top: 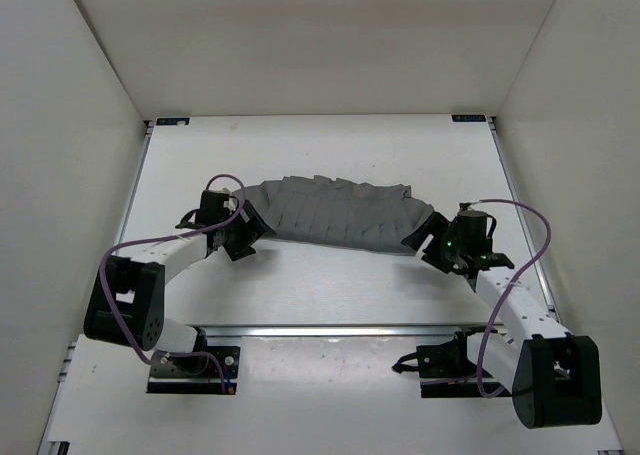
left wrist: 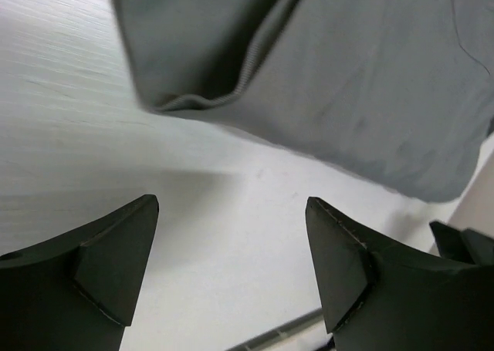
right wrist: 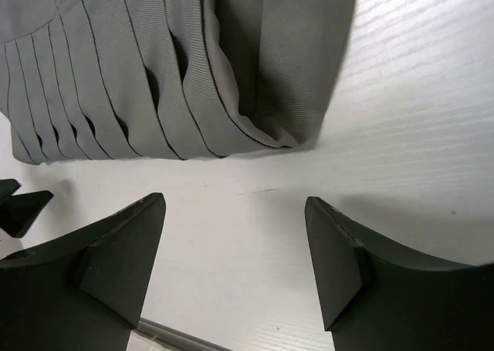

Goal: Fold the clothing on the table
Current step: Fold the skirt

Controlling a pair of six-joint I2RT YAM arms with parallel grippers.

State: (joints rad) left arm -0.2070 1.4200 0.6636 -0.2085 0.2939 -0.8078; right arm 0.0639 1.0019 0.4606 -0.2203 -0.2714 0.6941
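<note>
My right gripper next grips the clothing [top: 338, 213] by the near corner of its pleated edge [top: 409, 250] to fold this end of it across the other.
The clothing [top: 338, 213], a dark grey pleated garment, lies folded in a curved band across the middle of the white table [top: 300, 285]. My left gripper [top: 243, 237] stands open just off its left end, with only bare table between the fingers; the smooth grey fabric [left wrist: 347, 81] lies a little beyond the fingertips. My right gripper [top: 428, 247] is open at the clothing's right end. In the right wrist view the pleated edge [right wrist: 177, 73] lies just past the fingertips, apart from them.
White walls [top: 70, 125] enclose the table on the left, back and right. A metal rail [top: 330, 329] runs along the table's near edge, in front of the two arm bases. Purple cables loop over both arms.
</note>
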